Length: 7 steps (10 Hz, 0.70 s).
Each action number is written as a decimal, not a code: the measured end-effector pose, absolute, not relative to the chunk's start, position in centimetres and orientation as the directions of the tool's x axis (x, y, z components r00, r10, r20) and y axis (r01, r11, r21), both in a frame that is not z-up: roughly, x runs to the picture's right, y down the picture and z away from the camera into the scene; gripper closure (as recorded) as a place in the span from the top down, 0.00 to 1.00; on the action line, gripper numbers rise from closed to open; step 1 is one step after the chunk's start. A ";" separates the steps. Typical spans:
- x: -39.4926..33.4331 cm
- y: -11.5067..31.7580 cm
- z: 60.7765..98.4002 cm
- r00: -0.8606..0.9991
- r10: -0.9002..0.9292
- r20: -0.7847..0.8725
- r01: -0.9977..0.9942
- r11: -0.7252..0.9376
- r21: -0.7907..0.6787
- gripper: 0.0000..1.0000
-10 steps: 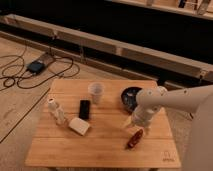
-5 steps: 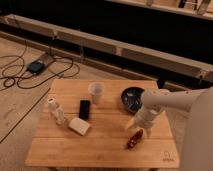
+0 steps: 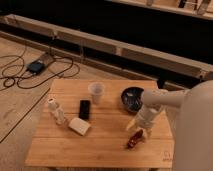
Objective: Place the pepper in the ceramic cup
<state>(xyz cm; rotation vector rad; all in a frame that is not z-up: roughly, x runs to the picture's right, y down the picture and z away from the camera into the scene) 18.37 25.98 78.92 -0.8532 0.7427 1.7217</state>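
Note:
My gripper grabs the dark-red pepper by its end [image 3: 140, 133] next, so the pepper's other tip stays free to enter the ceramic cup [image 3: 96, 92].
The dark-red pepper [image 3: 134, 141] lies on the wooden table [image 3: 100, 145] near its front right corner. The white ceramic cup [image 3: 96, 92] stands upright at the table's back middle, well left of the pepper. My gripper [image 3: 138, 130] hangs from the white arm [image 3: 165, 100] on the right. It sits low over the pepper's upper end, open, with one pale fingertip on each side. The pepper still rests on the table.
A dark round bowl [image 3: 132, 98] stands at the back right, just behind the gripper. A black phone [image 3: 85, 109], a white block [image 3: 79, 126] and a small clear bottle [image 3: 56, 111] lie on the left half. Cables and a power adapter [image 3: 36, 66] lie on the floor at the left.
My gripper has moved down and a little to the right, closer onto the pepper. The pepper, cup and other things have not moved.

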 end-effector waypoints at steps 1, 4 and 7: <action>18.4 26.0 79.1 -0.215 0.514 -0.830 -0.958 -0.275 0.078 0.72; 18.6 25.9 79.6 -0.203 0.507 -0.837 -0.964 -0.251 0.082 0.72; 18.7 25.7 79.9 -0.204 0.506 -0.838 -0.968 -0.233 0.094 0.65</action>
